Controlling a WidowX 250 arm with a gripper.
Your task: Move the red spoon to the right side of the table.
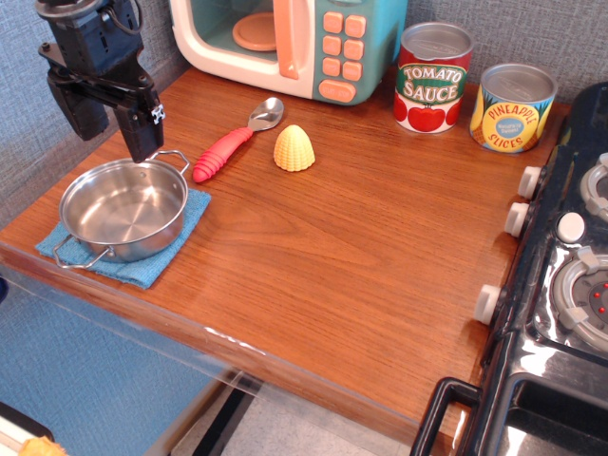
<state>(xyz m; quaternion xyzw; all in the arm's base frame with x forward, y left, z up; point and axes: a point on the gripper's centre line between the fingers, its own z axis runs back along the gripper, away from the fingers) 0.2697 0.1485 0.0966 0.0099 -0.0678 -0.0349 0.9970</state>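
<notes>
The red spoon needs to go to the right side of the table, so my gripper will next grab it by its ribbed red handle (pixel 224 154) and then move it there.
The red spoon (pixel 231 142) lies on the brown wood table (pixel 342 247) at the back left, its ribbed red handle pointing to the front left and its silver bowl toward the toy microwave. My black gripper (pixel 112 133) hangs at the far left above the rear rim of a steel pot (pixel 123 209), a short way left of the spoon's handle end. Its two fingers stand apart and hold nothing.
A yellow ridged cone toy (pixel 294 148) sits just right of the spoon. The pot rests on a blue cloth (pixel 142 271). A toy microwave (pixel 285 43) stands at the back, with a tomato sauce can (pixel 432 78) and a pineapple can (pixel 512 107) beside it. A black toy stove (pixel 560 285) borders the right.
</notes>
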